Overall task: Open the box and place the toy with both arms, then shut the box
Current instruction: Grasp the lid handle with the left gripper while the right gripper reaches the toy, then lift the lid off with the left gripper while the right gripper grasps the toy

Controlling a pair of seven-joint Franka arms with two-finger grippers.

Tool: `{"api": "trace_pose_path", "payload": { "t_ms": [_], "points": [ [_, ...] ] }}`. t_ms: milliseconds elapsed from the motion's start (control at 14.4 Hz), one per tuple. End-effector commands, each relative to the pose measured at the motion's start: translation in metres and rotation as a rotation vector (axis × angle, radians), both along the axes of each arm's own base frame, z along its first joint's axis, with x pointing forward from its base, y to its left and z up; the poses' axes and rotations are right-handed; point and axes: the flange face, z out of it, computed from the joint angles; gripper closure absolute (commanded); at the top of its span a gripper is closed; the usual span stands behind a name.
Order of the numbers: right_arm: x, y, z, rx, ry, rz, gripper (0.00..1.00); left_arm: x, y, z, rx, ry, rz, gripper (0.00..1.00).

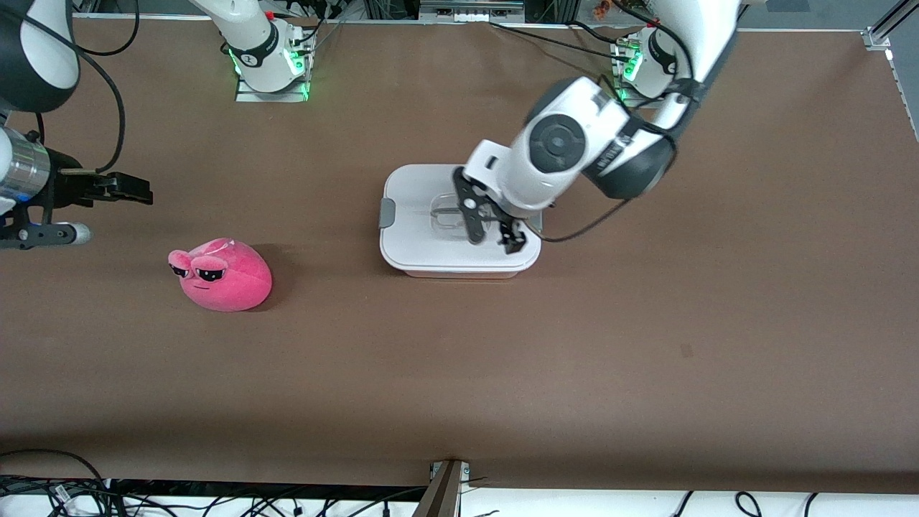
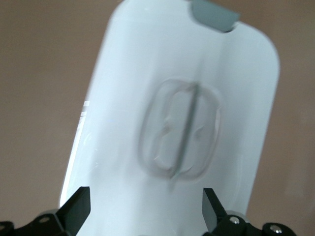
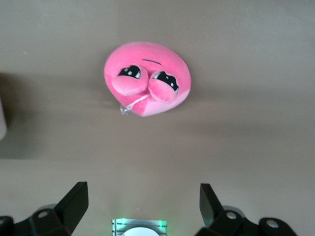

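I should next pick up the lid with my left gripper by the bar of its clear recessed handle (image 2: 179, 128) to open the box.
The box (image 1: 420, 240) stands mid-table with its white lid on; a grey clip (image 1: 387, 213) shows on the side toward the right arm's end. My left gripper (image 1: 492, 228) is open over the lid, close above it, beside the clear recessed handle (image 1: 446, 215). In the left wrist view the lid (image 2: 133, 73) fills the middle of the frame with table on both sides, the handle (image 2: 179, 128) lies ahead of the open left gripper (image 2: 145, 196), and a clip (image 2: 214, 14) shows. The pink toy (image 1: 222, 276) lies on the table toward the right arm's end. My right gripper (image 1: 140, 190) is open and empty, over the table apart from the toy (image 3: 146, 78).
The arm bases with green lights (image 1: 271, 68) stand along the table's edge farthest from the front camera. Cables and a metal post (image 1: 445, 488) sit at the edge nearest it. The right arm's base (image 3: 139, 227) shows in the right wrist view.
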Motion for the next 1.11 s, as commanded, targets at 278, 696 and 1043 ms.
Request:
{"api": "trace_pose_path", "payload": {
  "t_ms": [278,696,1043],
  "points": [
    [-0.004,0.005,-0.095,-0.043,0.022,-0.085,0.00,-0.024,-0.053,-0.033,0.046,-0.117,-0.154,0.18],
    [-0.020,0.003,-0.143,-0.034,0.047,-0.088,0.00,-0.025,-0.054,-0.038,0.048,-0.105,-0.147,0.97],
    [-0.025,0.006,-0.175,-0.025,-0.001,-0.079,0.00,-0.029,-0.054,-0.035,0.052,-0.101,-0.171,1.00]
  ]
}}
